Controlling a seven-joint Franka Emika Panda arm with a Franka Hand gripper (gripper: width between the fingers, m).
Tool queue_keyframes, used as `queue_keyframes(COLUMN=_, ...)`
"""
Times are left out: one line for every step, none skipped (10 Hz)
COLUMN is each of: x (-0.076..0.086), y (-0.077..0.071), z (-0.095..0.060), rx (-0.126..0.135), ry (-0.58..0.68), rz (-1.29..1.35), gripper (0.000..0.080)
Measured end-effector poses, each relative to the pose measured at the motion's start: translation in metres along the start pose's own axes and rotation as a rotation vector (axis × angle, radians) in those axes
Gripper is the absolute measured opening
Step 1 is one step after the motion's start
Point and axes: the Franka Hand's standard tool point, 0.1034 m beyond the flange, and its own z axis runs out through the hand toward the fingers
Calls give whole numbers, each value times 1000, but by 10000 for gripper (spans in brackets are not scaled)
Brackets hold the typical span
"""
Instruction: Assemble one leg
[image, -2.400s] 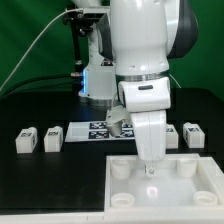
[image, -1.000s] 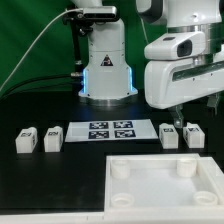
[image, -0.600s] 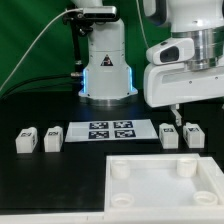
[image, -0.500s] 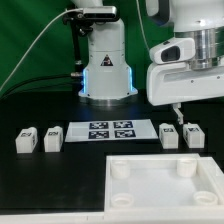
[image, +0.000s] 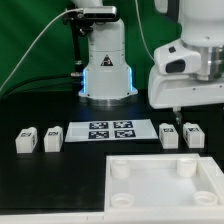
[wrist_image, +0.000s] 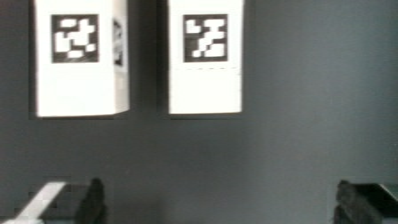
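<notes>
The gripper grabs the white leg by its plain end beyond the tag (wrist_image: 206, 90) next, to assemble it onto the white tray-like piece.
Four white legs with black-and-white tags lie on the black table. Two are at the exterior view's left (image: 25, 140) (image: 51, 138) and two at its right (image: 169, 134) (image: 193, 134). My gripper (image: 177, 116) hangs just above and behind the right pair. It is open and empty. In the wrist view that pair lies side by side (wrist_image: 80, 60) (wrist_image: 208, 55), ahead of my gripper (wrist_image: 222, 205). Its dark fingertips (wrist_image: 71, 200) stand wide apart with only bare table between them.
The large white square tray-like piece (image: 150, 172) with round corner sockets lies at the front. The marker board (image: 110, 130) lies between the two pairs of legs. The robot base (image: 106, 70) stands at the back before a green backdrop.
The arm left its spot over the tray-like piece, rose and swung to the exterior view's right, above the right pair of legs. In the last second it drifted slightly further right.
</notes>
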Motion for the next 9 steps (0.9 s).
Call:
queue_keyframes(x=-7, y=1, z=6, rx=-15, ry=-122, rz=6, gripper=648)
queue_keyframes(x=-8, y=1, z=9, rx=-22, ry=-229, rz=14, gripper=648)
queue_keyframes(x=-6, y=-1, z=8, rx=-25, ry=-307, rz=22, gripper=648)
queue_keyframes(x=-11, y=1, z=7, rx=-34, ry=-412, rz=17, gripper=648)
queue_keyframes(x=-11, y=3, z=9, rx=-41, ry=-512, rz=21, gripper=648)
queue_keyframes(x=-6, y=3, z=12, rx=-39, ry=-543, rz=21, gripper=648)
queue_keyframes(x=-4, y=1, z=12, rx=-38, ry=-533, rz=23, gripper=648)
queue_keyframes(x=-9, y=-3, z=18, rx=-46, ry=-535, rz=31, gripper=648)
queue_keyframes(x=-13, y=-4, z=26, rx=-51, ry=-534, rz=27, gripper=648)
